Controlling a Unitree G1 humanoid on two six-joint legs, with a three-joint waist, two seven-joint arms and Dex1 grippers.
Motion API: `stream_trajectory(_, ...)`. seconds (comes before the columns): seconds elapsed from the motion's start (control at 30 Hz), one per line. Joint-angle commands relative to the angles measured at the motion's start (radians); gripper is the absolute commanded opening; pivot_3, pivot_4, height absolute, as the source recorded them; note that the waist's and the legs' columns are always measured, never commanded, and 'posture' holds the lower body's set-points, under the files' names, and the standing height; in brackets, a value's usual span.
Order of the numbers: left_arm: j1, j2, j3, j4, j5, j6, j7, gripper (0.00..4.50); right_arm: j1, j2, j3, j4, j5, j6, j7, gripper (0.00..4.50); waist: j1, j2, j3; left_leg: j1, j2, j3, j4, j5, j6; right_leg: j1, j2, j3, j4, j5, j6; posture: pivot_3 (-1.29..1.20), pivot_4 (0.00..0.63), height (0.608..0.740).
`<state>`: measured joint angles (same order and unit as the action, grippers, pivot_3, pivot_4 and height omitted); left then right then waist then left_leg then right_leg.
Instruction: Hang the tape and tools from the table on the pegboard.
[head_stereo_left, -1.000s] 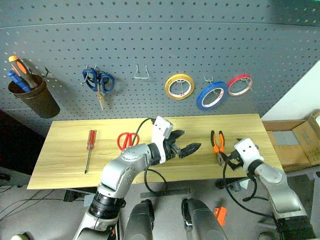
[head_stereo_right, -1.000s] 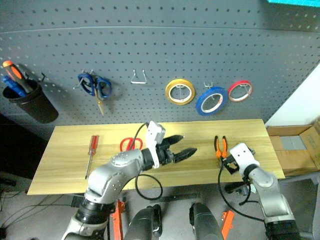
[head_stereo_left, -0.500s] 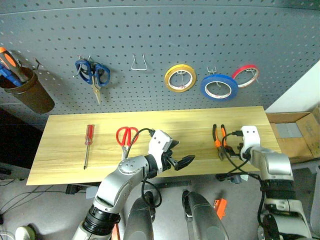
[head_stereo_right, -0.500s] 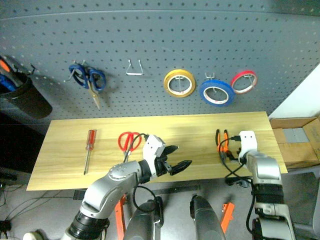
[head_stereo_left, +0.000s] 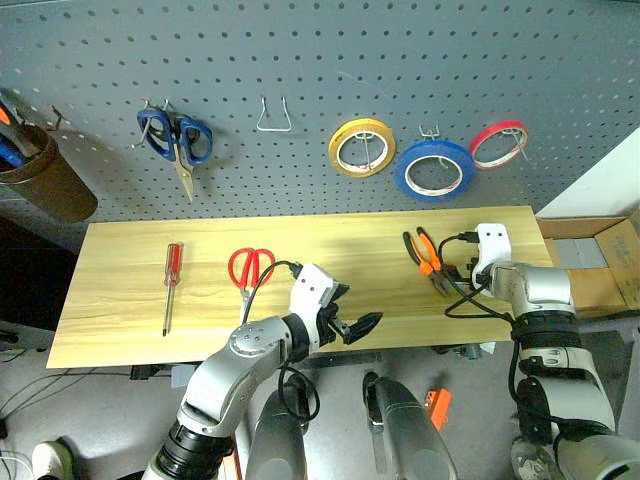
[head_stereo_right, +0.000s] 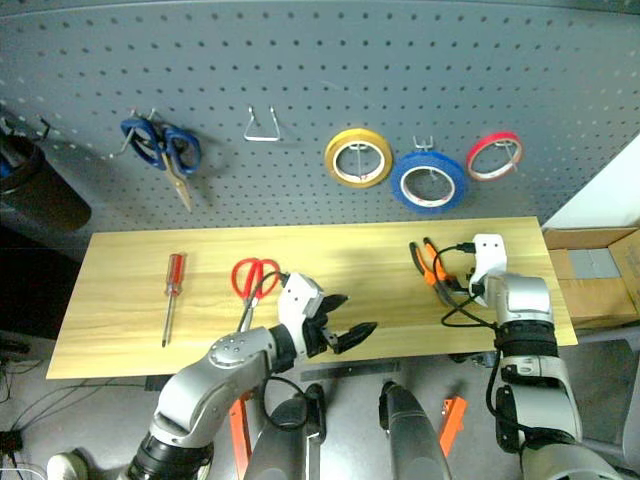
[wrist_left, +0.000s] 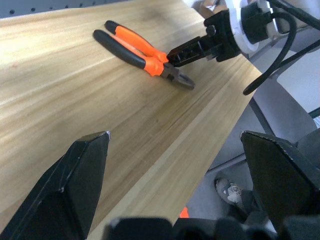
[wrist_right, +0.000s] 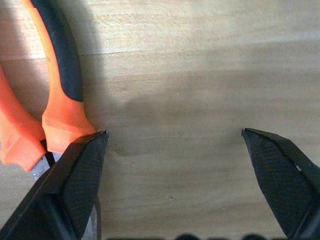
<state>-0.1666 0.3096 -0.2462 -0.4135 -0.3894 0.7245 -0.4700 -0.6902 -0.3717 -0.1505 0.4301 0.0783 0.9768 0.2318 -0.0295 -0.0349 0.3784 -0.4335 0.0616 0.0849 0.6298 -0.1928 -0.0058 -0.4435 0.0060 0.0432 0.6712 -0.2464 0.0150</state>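
I will grab the pliers (head_stereo_left: 427, 262) by their orange-and-black handles with my right gripper to hang them on the pegboard.
The orange-and-black pliers (head_stereo_left: 427, 262) lie on the right part of the wooden table (head_stereo_left: 110, 335). My right gripper (head_stereo_left: 457, 284) is open and low beside them, one finger (wrist_right: 75, 185) right beside an orange handle (wrist_right: 62, 100). Further left lie the red-handled scissors (head_stereo_left: 247, 270) and the red-handled screwdriver (head_stereo_left: 170, 286). My left gripper (head_stereo_left: 352, 325) hovers open and empty over the table's front edge, right of the scissors. The blue tape (head_stereo_left: 433, 170) hangs on a hook of the grey pegboard (head_stereo_left: 400, 60).
On the pegboard also hang blue-handled scissors (head_stereo_left: 175, 142), a yellow roll (head_stereo_left: 361, 147), a thin red roll (head_stereo_left: 498, 144) and a bare metal hook (head_stereo_left: 272, 115). A dark cup (head_stereo_left: 35, 185) with tools hangs at far left. A cardboard box (head_stereo_left: 600, 265) sits beyond the table's right end.
My right gripper has moved forward up to the pliers, whose handles now lean to the left. The left gripper has moved toward the table's front edge. The camera has tilted further down.
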Motion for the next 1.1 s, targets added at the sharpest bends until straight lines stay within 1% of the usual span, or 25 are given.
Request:
stream_trajectory(0.03,0.008,-0.007,0.015,-0.055,-0.013,-0.005,0.003,4.50,0.011,-0.038,0.043,0.025,-0.024,-0.038,0.022,4.45,0.001,0.000,0.000,0.000,0.000,0.000,0.000,0.000,0.000,0.000,0.000,0.000,0.000,0.000,0.000,0.08,0.441,0.740)
stream_trajectory(0.2,0.002,-0.011,0.020,-0.049,-0.011,-0.008,0.003,4.50,0.013,-0.072,0.062,0.011,-0.022,-0.033,0.044,4.45,0.001,0.000,0.001,0.000,0.000,0.000,-0.001,0.000,0.000,0.000,0.000,0.000,-0.003,0.000,0.000,0.07,0.428,0.740)
stream_trajectory(0.33,-0.003,-0.007,0.026,-0.043,-0.010,-0.015,-0.004,4.50,0.007,-0.104,0.092,-0.057,-0.024,0.008,0.079,4.45,0.001,0.000,0.001,-0.002,0.000,0.000,-0.004,0.000,-0.001,0.000,0.000,-0.001,-0.008,0.000,0.000,0.06,0.419,0.740)
stream_trajectory(0.43,-0.007,0.000,0.035,-0.038,-0.010,-0.020,-0.009,4.50,-0.006,-0.111,0.109,-0.121,-0.007,0.074,0.099,4.45,0.001,0.000,0.001,-0.002,0.000,0.000,-0.004,-0.001,-0.004,0.000,0.000,0.000,-0.009,0.000,0.001,0.06,0.418,0.740)
stream_trajectory(0.5,-0.010,0.003,0.043,-0.032,-0.009,-0.023,-0.010,4.50,-0.022,-0.094,0.110,-0.152,0.002,0.113,0.100,4.45,0.001,0.000,0.001,-0.002,0.001,0.000,-0.005,0.000,-0.006,0.000,0.000,-0.001,-0.009,-0.001,0.002,0.07,0.415,0.740)
stream_trajectory(0.6,-0.009,0.009,0.049,-0.030,-0.006,-0.027,-0.011,4.50,-0.063,-0.040,0.099,-0.179,0.018,0.182,0.076,4.45,-0.002,0.001,0.001,-0.002,0.001,0.000,-0.006,-0.001,-0.007,-0.001,0.000,-0.001,-0.009,-0.001,0.002,0.07,0.415,0.740)
stream_trajectory(0.83,0.006,0.009,0.050,-0.047,-0.005,-0.023,-0.005,4.50,-0.104,0.004,0.082,-0.244,0.045,0.290,0.054,4.45,0.007,0.001,0.001,-0.004,0.001,0.000,-0.006,-0.001,-0.007,-0.002,0.000,-0.001,-0.010,-0.001,0.002,0.09,0.409,0.740)
stream_trajectory(1.0,0.012,0.005,0.049,-0.055,-0.006,-0.021,0.001,4.50,-0.118,0.027,0.083,-0.245,0.045,0.295,0.037,4.45,0.007,0.001,0.001,-0.006,0.001,0.000,-0.006,-0.001,-0.008,-0.003,-0.001,-0.002,-0.012,-0.001,0.003,0.09,0.406,0.740)
stream_trajectory(1.1,0.014,0.004,0.049,-0.056,-0.005,-0.023,0.001,4.50,-0.126,0.052,0.084,-0.199,0.038,0.257,0.017,4.45,0.007,0.001,0.001,-0.007,0.001,0.000,-0.006,-0.001,-0.008,-0.004,-0.001,-0.002,-0.012,-0.001,0.003,0.09,0.406,0.740)
